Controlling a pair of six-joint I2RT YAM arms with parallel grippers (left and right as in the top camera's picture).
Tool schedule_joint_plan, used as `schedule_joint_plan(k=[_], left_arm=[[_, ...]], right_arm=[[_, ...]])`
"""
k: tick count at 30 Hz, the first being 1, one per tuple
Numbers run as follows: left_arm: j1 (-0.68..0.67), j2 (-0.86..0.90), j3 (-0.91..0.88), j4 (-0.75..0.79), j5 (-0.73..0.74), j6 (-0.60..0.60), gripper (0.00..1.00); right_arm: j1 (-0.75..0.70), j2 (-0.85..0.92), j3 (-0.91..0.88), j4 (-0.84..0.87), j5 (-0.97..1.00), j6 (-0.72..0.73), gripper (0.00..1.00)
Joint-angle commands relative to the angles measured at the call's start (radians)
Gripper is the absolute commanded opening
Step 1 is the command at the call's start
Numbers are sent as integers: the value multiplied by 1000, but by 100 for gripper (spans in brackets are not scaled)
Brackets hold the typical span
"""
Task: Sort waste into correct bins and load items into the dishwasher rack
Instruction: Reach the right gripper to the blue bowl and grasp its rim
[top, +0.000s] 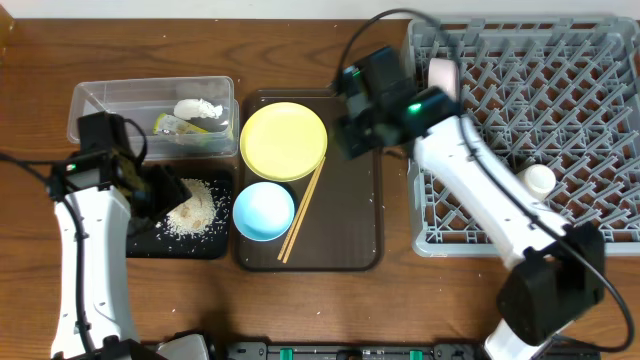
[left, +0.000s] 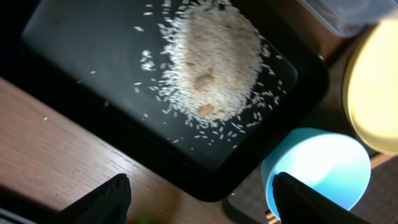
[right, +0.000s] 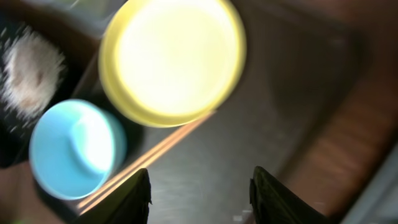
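Next, my right gripper grabs the light blue bowl's rim on the chopsticks side, which leaves its base free to load into the rack.
In the clear box lie a white tissue and a green-yellow wrapper. Rice scraps are heaped on the black tray. My left gripper hovers open and empty over that tray's edge. The yellow plate, light blue bowl and chopsticks rest on the brown serving tray. Open and empty, my right gripper hangs above it beside the plate. The grey rack holds a white cup and a pink bowl.
The brown serving tray lies between the black tray and the rack. My right arm stretches from the front right across the rack's left edge. The right wrist view is blurred. Bare wooden table runs along the front.
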Motion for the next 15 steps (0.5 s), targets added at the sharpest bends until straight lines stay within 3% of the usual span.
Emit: schedule_joint_plan(k=[1,11,15], left_arm=[[45,-13,8,-8,-8,-21,75],[60,-13,8,-12,-8,-21,76],[60,-13,8,-12,-8,-21,76]], right_arm=[[71,50,-16,-14,-24,50,51],[229,212,-16,-11,-30,98,52],[250,279,-16,10,-7,137,40]])
